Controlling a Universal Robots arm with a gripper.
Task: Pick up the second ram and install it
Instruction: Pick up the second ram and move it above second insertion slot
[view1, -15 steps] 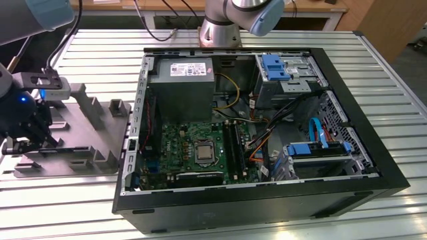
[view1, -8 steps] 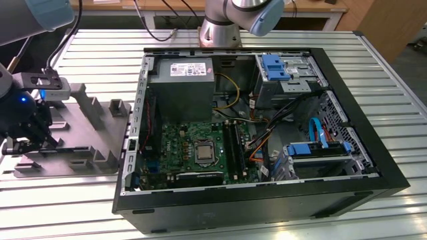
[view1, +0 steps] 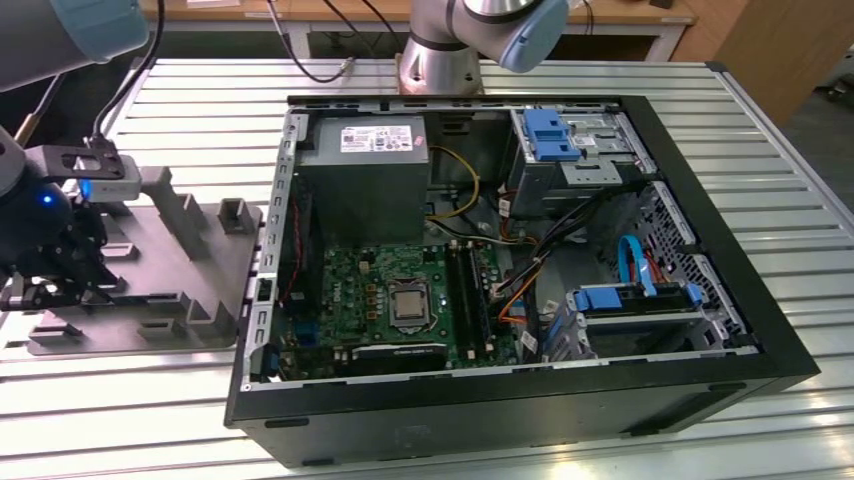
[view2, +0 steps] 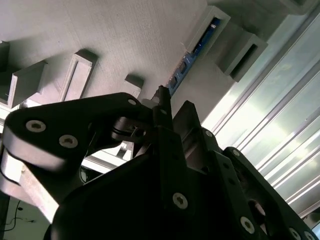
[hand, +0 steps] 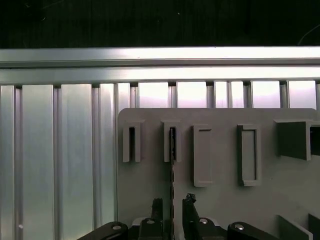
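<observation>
A slot block encloses the ram's end, so I should next grab the ram by its bare middle part (hand: 172, 212), open on both sides.
The ram (hand: 172, 150) stands on edge in a slot of the grey holder plate (hand: 225, 200); in the second wrist view it shows as a blue strip (view2: 192, 55) in that slot. My gripper (hand: 172, 205) straddles the ram's thin edge, one black finger (hand: 156, 206) on each side with a small gap to it, so it is open. In the exterior view the gripper (view1: 60, 285) hangs over the holder plate (view1: 174, 250) at the exterior view's left. The open computer case (view1: 507, 250) lies to the right, with the motherboard's ram slots (view1: 467, 290) beside the processor socket (view1: 407, 305).
The holder plate carries several raised empty slot blocks (hand: 202, 155). A ribbed aluminium table (view1: 160, 90) lies under everything. The arm's base (view1: 441, 60) stands behind the case. Inside the case are a power supply (view1: 360, 170), cables and blue drive brackets (view1: 547, 135).
</observation>
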